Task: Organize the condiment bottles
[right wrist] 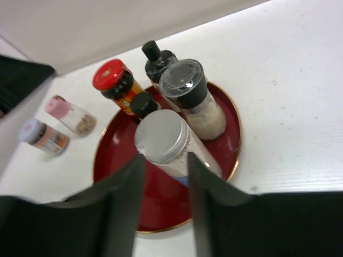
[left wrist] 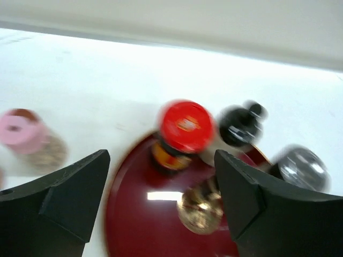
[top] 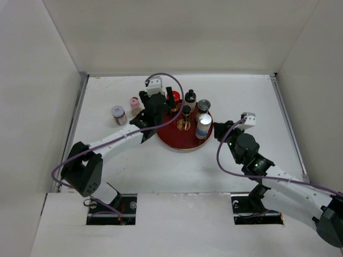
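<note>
The jar's base should stay free to stand on the tray (top: 179, 140), so my left gripper should reach the pink-capped jar and grip its pink cap (top: 134, 100).
A round dark-red tray (top: 179, 140) holds several condiment bottles: a red-capped jar (top: 174, 99), a black-capped bottle (top: 190, 96), a grey-capped shaker (top: 203, 105), a small dark bottle (top: 186, 112) and a silver-capped jar (top: 203, 127). A pink-capped jar (top: 134, 101) and a white-lilac-capped jar (top: 118, 113) stand on the table left of the tray. My left gripper (top: 159, 113) hangs open and empty over the tray's left part, short of the red-capped jar (left wrist: 185, 126). My right gripper (right wrist: 165, 160) hangs shut to the right of the silver-capped jar (right wrist: 161, 136), which stands upright on the tray (right wrist: 118, 160).
White walls box in the table on the left, back and right. The pink-capped jar (right wrist: 69, 113) and the lilac-capped jar (right wrist: 43, 136) lie close to my left arm. The left wrist view is blurred.
</note>
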Controlling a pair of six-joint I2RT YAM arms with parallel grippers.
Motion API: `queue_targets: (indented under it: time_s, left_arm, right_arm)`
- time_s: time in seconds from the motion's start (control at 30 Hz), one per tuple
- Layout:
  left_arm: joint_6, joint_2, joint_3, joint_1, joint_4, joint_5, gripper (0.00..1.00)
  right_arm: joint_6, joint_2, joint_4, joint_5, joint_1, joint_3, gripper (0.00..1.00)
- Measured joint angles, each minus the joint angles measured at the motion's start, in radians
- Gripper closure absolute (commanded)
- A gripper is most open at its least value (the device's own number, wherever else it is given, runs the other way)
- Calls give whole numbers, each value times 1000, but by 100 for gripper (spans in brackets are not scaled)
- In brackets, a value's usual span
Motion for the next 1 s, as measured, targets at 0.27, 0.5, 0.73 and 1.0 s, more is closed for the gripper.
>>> queue_targets:
  time_s: [0.27,0.5,0.73,1.0]
  left_arm:
    - [0,16,-16,278,-60,-28,31]
    - [-1,131,5,355,-95,-2,31]
    - [-1,220,64,369,-118,35,42]
    - [2,258,109,397,-122,38,49]
  right_arm:
    - [1,20,-1,0,1,0,45]
    - [0,48,-1,-1,2,0,38]
    - [0,48,-1,-1,3,0,38]
    - [0,46,-1,-1,3,0,37]
